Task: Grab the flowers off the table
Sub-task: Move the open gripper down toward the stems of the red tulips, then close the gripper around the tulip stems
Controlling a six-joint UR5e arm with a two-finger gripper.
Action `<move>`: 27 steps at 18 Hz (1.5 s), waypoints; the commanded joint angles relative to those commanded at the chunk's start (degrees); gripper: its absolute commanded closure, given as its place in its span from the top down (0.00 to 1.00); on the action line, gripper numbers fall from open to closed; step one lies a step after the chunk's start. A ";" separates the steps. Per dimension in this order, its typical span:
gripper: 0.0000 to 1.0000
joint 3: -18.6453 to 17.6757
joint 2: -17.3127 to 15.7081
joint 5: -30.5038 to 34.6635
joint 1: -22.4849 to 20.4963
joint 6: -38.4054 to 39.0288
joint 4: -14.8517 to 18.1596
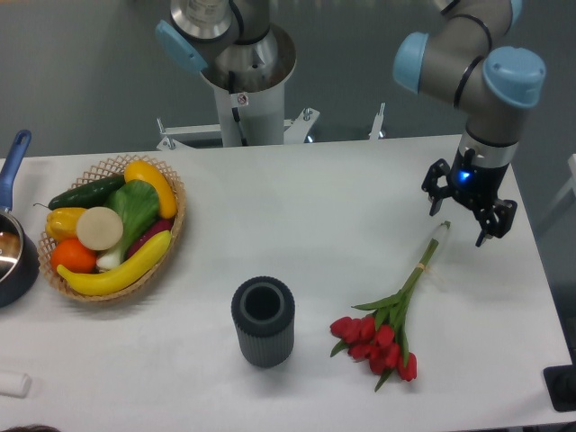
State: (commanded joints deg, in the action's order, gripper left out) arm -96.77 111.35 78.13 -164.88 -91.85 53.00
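My gripper will next grab the green stems of the flowers, so that it can pick up the flowers (389, 326) with their red heads free.
The flowers (389, 326) lie flat on the white table (315, 198) at the front right: a bunch of red tulip heads toward the front, with thin green stems running up and right to a pale stem end near 490,258. My gripper (459, 216) hangs over the table at the right, just above and beside the stem end. Its black fingers are spread apart and hold nothing. It does not touch the flowers.
A dark grey ribbed cylinder vase (263, 320) stands upright left of the tulip heads. A wicker basket (175, 216) with fruit and vegetables sits at the left. A dark pot with a blue handle (13, 243) is at the left edge. The robot base (243, 81) stands behind the table.
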 joint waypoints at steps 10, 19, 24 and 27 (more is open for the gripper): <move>1.00 0.79 4.65 -0.26 3.25 6.93 -3.50; 1.00 1.23 7.39 0.00 5.62 10.63 -5.27; 1.00 0.61 8.96 0.61 6.68 10.29 -5.89; 1.00 1.66 10.28 1.31 6.86 9.93 -5.80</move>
State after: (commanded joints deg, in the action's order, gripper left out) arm -95.10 121.64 79.45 -158.03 -81.91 47.20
